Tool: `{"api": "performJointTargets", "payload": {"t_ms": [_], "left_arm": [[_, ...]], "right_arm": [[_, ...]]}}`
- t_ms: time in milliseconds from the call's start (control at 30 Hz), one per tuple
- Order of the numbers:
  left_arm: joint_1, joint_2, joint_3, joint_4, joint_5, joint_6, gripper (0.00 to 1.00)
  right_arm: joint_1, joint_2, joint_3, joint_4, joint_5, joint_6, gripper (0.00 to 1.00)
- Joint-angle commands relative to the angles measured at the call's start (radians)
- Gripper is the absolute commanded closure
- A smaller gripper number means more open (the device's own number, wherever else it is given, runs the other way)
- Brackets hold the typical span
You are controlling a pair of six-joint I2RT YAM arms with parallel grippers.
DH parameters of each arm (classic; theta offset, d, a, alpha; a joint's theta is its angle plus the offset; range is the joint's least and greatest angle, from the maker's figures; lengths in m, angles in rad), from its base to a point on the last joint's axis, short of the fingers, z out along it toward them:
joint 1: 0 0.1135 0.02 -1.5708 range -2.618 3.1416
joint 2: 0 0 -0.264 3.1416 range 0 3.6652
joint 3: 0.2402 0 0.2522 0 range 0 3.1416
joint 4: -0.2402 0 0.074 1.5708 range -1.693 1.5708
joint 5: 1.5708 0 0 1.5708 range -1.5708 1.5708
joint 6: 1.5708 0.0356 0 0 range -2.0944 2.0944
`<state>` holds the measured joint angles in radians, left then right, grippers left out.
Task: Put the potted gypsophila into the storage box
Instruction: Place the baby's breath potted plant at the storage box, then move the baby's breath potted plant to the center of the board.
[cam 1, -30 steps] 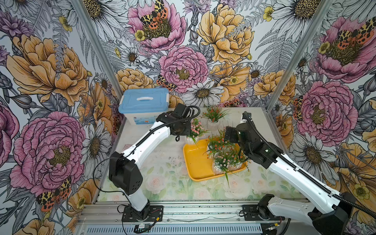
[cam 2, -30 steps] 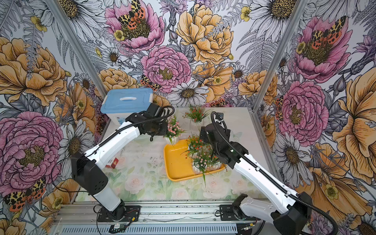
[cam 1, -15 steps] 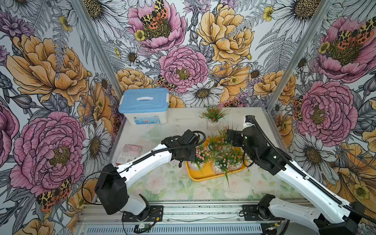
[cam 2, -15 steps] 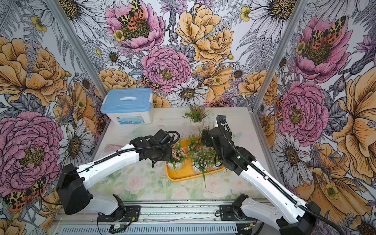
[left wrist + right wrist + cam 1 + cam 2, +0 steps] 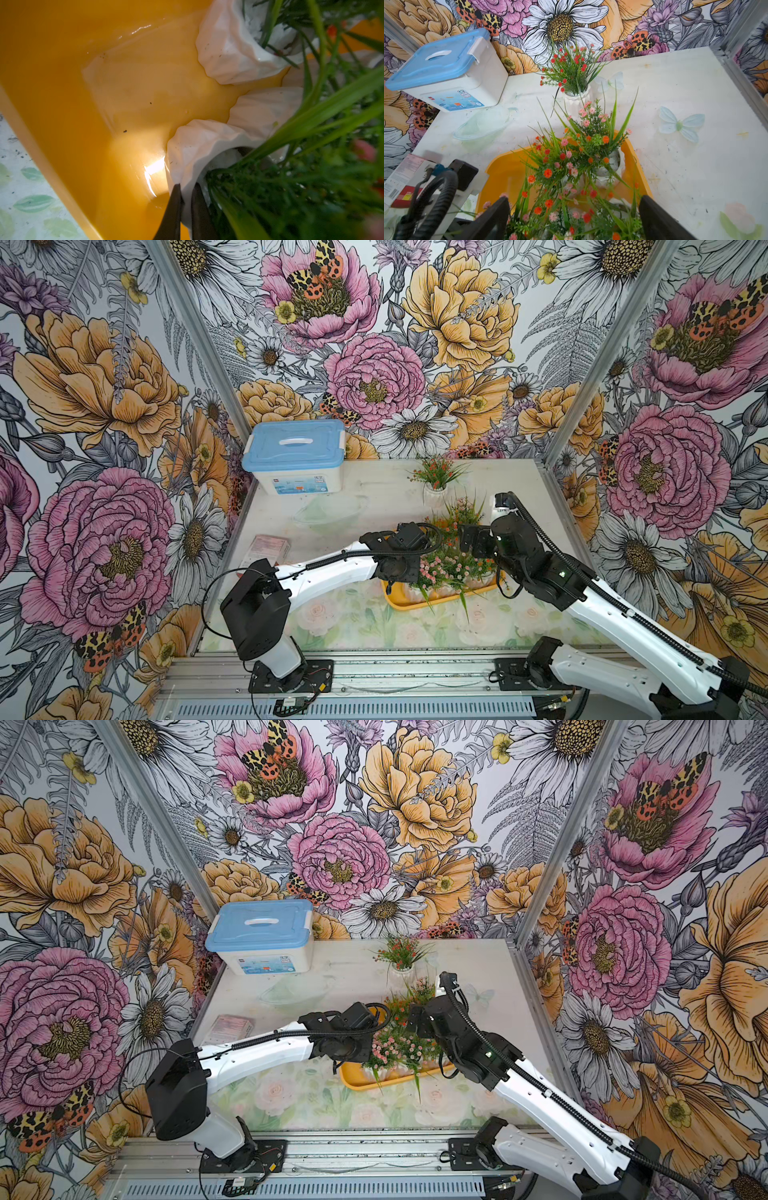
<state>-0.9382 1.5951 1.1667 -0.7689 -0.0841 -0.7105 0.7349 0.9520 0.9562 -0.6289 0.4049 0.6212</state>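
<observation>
I will let go of the pot with my left gripper, because the white ribbed pot's base (image 5: 172, 164) is resting on the bottom of the yellow storage box, inside the box's rim.
The yellow storage box (image 5: 398, 600) (image 5: 356, 1081) holds several potted gypsophila. My left gripper (image 5: 187, 188) is shut on the rim of one white ribbed pot (image 5: 193, 143), one finger inside and one outside. That plant has pink blossoms (image 5: 440, 568) and stands at the tray's left side beside two other pots (image 5: 228, 52). My right gripper (image 5: 571, 218) hangs open above the sprigs in the tray, touching nothing. One more potted gypsophila with red blossoms (image 5: 436, 479) (image 5: 571, 70) stands on the table behind the tray.
A white bin with a light-blue lid (image 5: 295, 456) stands at the back left. A clear plastic dish (image 5: 330, 508) lies in front of it. A small pink carton (image 5: 270, 547) sits at the left edge. Both arms crowd over the tray.
My left arm has carried the pink-blossomed pot from behind the tray's back left corner down into the tray. The right arm has shifted only slightly above the plants.
</observation>
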Motion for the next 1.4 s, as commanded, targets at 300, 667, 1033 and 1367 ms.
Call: {"api": "performJointTargets", "payload": {"t_ms": [300,667,1033,1367], "left_arm": [[0.032,-0.077,0.040,0.046,-0.087,-0.067,0.57],[0.309,-0.008,0.269,0.013,-0.048,0.104,0.47],[0.429,0.564,0.806,0.012,0.250,0.268,0.50],[0.450,0.832,1.110,0.012,0.381,0.240,0.50]], "right_arm": [[0.009,-0.015,0.026,-0.002,0.091,-0.022,0.01],[-0.110,0.181,0.206,0.007,0.142,-0.183,0.01],[-0.401,0.492,0.354,0.208,-0.125,-0.188,0.00],[-0.586,0.822,0.532,0.278,-0.405,-0.040,0.01]]}}
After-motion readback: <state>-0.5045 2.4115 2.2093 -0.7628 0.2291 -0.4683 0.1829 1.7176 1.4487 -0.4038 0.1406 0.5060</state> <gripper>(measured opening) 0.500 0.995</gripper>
